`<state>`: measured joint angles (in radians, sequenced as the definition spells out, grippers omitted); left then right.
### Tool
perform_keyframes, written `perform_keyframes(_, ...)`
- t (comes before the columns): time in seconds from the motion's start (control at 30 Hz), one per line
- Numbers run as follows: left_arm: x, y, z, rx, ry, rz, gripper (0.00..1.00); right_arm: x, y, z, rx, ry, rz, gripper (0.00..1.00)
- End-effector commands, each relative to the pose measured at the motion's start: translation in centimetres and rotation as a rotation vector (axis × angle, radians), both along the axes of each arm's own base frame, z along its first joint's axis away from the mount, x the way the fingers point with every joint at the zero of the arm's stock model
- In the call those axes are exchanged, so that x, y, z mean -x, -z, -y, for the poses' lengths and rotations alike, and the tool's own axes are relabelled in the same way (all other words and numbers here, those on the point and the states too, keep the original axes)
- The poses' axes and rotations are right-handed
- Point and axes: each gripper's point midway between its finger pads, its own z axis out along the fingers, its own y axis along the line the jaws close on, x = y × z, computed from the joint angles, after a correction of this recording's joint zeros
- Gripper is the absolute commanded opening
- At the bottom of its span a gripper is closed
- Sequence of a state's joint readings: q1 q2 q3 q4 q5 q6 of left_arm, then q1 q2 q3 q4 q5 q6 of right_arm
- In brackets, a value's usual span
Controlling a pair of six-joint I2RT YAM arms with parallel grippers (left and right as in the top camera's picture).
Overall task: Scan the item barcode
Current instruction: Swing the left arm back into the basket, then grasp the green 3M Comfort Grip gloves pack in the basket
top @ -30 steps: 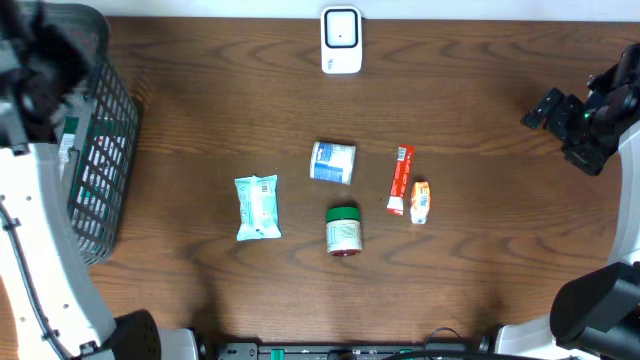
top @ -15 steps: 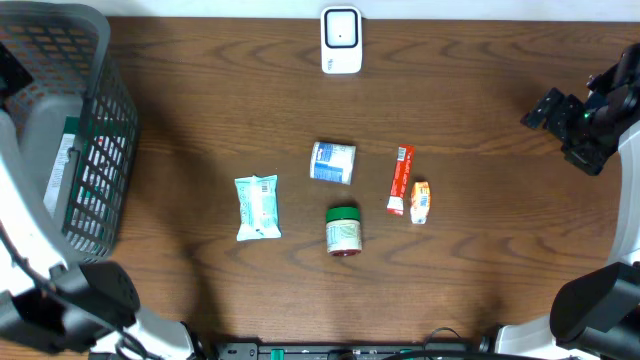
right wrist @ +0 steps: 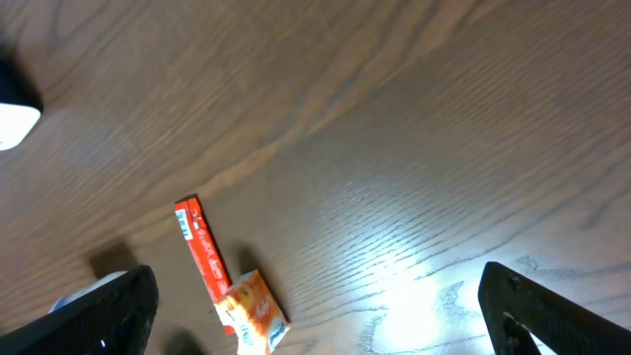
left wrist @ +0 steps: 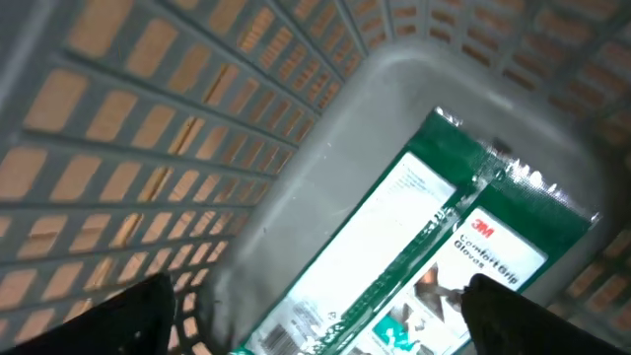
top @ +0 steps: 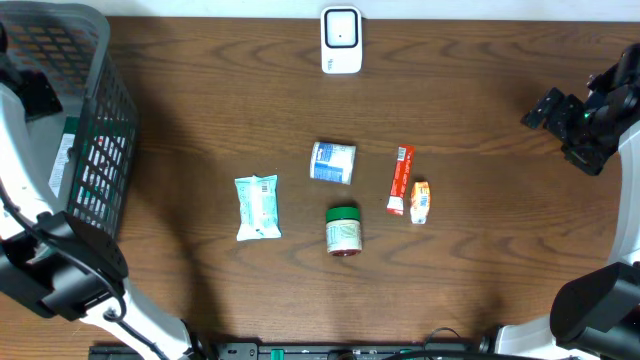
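Note:
I will next grab the glove packet [left wrist: 424, 247] across its middle with my left gripper to lay it flat for scanning. This leaves the barcode free.
A green and white glove packet [left wrist: 424, 247] lies flat on the bottom of the grey mesh basket [top: 100, 150], with a barcode at its near end. My left gripper [left wrist: 320, 330] hangs above it, open, its fingers [left wrist: 128, 316] wide on either side and not touching it. The white scanner [top: 341, 40] stands at the table's far edge. My right gripper [right wrist: 325, 320] is open over bare wood at the far right [top: 560, 115], holding nothing.
On the table's middle lie a wipes packet [top: 257, 207], a blue and white can [top: 332, 162], a green-lidded jar [top: 343, 230], a red box [top: 401, 179] and an orange packet [top: 420, 201]. The basket's walls enclose the left gripper.
The left arm has shifted over the basket, uncovering its top left corner. The right arm and the items on the table have not moved.

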<state>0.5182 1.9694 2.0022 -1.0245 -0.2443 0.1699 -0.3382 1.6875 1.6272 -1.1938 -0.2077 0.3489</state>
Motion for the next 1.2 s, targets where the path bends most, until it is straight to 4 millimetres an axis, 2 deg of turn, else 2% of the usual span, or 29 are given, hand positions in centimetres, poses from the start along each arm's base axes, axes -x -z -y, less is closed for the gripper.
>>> perform_keyframes(0.0,-0.2,5.1,0.7,0.121,0.127,-0.109,0.97,-0.1,-1.3,0.1,0.009,0.010,0.033,0.99)
perform_keyframes(0.03,-0.1,5.8,0.8,0.157,0.133,-0.111,1.00,-0.1,-1.3,0.1,0.009,0.011,0.033,0.99)
perform_keyframes(0.17,0.3,7.8,1.2,0.294,0.177,-0.089,0.98,-0.1,-1.3,0.1,0.009,0.010,0.033,0.99)
perform_keyframes(0.27,0.6,8.1,1.1,0.346,0.235,-0.072,0.98,-0.1,-1.3,0.1,0.009,0.010,0.033,0.99)
perform_keyframes(0.4,0.8,8.1,0.0,0.338,0.221,-0.052,0.98,-0.1,-1.3,0.1,0.009,0.010,0.033,0.99)
perform_keyframes(0.53,0.7,8.8,-0.1,0.334,0.261,-0.075,0.98,-0.1,-1.3,0.1,0.009,0.010,0.033,0.99)
perform_keyframes(0.97,2.8,15.5,1.2,0.457,0.324,-0.245,0.98,-0.1,-1.3,0.1,0.009,0.010,0.033,0.99)
perform_keyframes(1.17,3.1,17.7,1.5,0.481,0.375,-0.290,0.98,-0.1,-1.3,0.1,0.009,0.010,0.033,0.99)
